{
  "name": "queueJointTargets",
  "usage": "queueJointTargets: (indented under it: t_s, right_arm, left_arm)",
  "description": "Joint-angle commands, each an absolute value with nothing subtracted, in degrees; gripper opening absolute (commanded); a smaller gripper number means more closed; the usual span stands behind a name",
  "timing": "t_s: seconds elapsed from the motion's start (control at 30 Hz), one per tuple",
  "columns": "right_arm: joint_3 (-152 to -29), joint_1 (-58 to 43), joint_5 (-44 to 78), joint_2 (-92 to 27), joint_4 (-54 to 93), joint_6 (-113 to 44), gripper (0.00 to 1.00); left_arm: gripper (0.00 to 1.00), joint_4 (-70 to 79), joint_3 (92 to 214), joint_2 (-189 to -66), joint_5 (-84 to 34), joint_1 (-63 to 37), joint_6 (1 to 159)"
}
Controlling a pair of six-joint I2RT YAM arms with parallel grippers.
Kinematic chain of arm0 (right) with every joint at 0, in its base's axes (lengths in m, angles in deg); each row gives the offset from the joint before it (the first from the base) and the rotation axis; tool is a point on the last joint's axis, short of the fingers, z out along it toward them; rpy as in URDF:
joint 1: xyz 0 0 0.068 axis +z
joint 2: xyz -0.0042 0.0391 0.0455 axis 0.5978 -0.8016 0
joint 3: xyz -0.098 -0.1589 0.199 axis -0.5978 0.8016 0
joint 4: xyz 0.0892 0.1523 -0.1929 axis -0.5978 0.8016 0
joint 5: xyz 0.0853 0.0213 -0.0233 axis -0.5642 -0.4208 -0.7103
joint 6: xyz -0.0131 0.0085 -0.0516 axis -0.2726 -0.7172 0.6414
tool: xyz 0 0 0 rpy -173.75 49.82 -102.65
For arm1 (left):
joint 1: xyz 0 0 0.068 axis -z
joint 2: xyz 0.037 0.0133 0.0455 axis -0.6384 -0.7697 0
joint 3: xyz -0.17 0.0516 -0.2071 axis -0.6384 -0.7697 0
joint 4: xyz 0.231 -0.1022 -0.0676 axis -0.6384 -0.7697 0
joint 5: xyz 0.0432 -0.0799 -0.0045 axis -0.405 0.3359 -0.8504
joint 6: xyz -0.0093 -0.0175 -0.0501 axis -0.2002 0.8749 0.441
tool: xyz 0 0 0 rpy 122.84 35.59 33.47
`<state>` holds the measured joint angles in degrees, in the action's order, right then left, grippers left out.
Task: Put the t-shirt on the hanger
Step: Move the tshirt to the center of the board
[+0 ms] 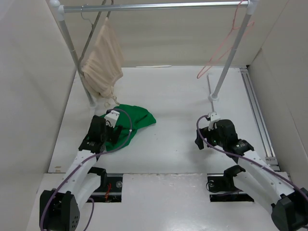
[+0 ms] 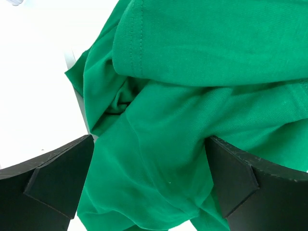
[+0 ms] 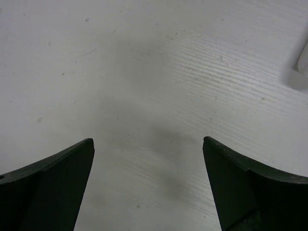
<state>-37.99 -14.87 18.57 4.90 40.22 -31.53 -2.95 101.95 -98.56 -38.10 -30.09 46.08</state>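
Observation:
The right gripper grabs the crumpled green t-shirt by its right side [image 1: 136,108] next, because the t-shirt lies left of the board's center and needs to move toward it.
The green t-shirt [image 1: 136,120] lies crumpled on the white table, left of centre. My left gripper [image 1: 107,134] is low over its left part. In the left wrist view the left gripper [image 2: 149,138] is open, with folds of the t-shirt [image 2: 192,72] between the wide-apart fingers [image 2: 53,178]. The pale pink hanger [image 1: 226,45] hangs from the right end of the rail at the back. My right gripper [image 1: 204,137] is open and empty over bare table, also shown in the right wrist view [image 3: 148,140].
A clothes rack with a metal rail [image 1: 159,6] spans the back on two slanted posts; the right post's foot [image 1: 214,98] stands just beyond my right gripper. A beige cloth [image 1: 102,62] on a grey hanger hangs at the left. White walls enclose the table.

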Motion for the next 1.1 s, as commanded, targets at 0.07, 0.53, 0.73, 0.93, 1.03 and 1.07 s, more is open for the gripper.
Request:
queueJointTargets:
  t_s: [0.07,0.53,0.73,0.93,1.03,1.07]
  right_arm:
    - [-40.9,-8.2,16.1,-0.3,29.3,-26.2,0.99]
    - [-96.5,20.3,9.2,-60.0,36.6,11.6,0.99]
    - [-105.1,17.0,5.9,-69.0,35.5,10.8,0.75]
    - [-107.7,12.3,9.3,-70.3,34.5,7.8,0.00]
    - [-105.5,9.7,9.3,-65.4,32.7,7.2,0.00]
    - [-104.6,9.1,8.7,-63.8,32.7,7.2,0.00]
  left_arm:
    - [1.00,-1.5,105.8,-97.1,-39.6,-30.4,48.9]
    - [1.00,-8.3,113.2,-90.1,-30.9,-30.4,48.0]
    - [1.00,-12.0,111.9,-81.8,-23.9,-30.4,43.7]
    - [1.00,-12.5,112.1,-81.8,-22.0,-30.4,42.0]
    - [1.00,-13.0,113.8,-84.3,-20.5,-30.4,41.5]
    - [1.00,-13.0,114.7,-84.9,-19.0,-30.4,40.7]
